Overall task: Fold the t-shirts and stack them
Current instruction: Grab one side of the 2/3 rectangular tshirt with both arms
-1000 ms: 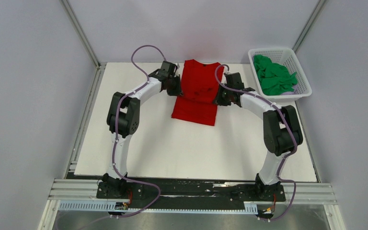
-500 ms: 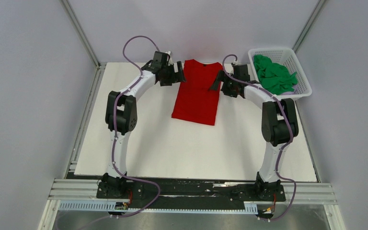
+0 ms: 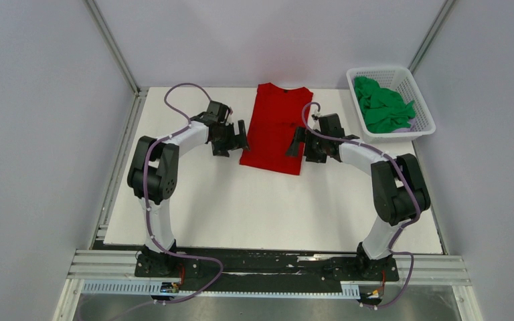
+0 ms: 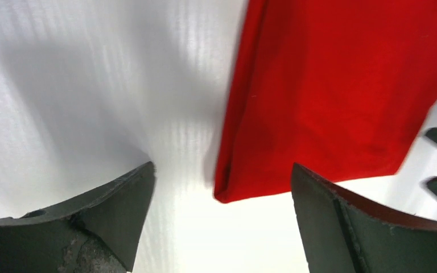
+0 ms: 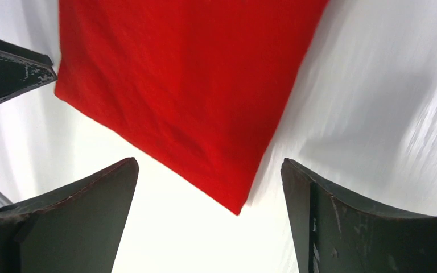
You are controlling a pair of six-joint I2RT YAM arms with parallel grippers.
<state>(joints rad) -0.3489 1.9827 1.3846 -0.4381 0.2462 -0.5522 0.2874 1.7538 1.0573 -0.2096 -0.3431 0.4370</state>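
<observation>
My right gripper should move about 5 cm back toward my base and come down about 4 cm before it closes on the shirt's corner, since its fingers hover above the table, their shadow apart in the right wrist view.
The red t-shirt [image 3: 276, 127] lies flat on the white table as a long narrow strip, collar at the far edge. My left gripper [image 3: 236, 142] hovers open just left of its near left corner, with the folded red edge [image 4: 330, 85] between and beyond its fingers [image 4: 222, 168]. My right gripper [image 3: 296, 142] is open at the near right side, the shirt's near corner [image 5: 188, 74] pointing between its jaws [image 5: 209, 162]. Neither holds cloth. The green t-shirt [image 3: 381, 107] sits crumpled in the basket.
The white lattice basket [image 3: 415, 90] stands at the back right corner of the table [image 3: 207, 200]. Grey walls and metal posts close in the sides and back. Each wrist view shows the other gripper's fingers at its edge.
Both grippers opened and let go of the red shirt, which now lies with its near end folded up over itself. They then drew back from its far end to beside its near corners.
</observation>
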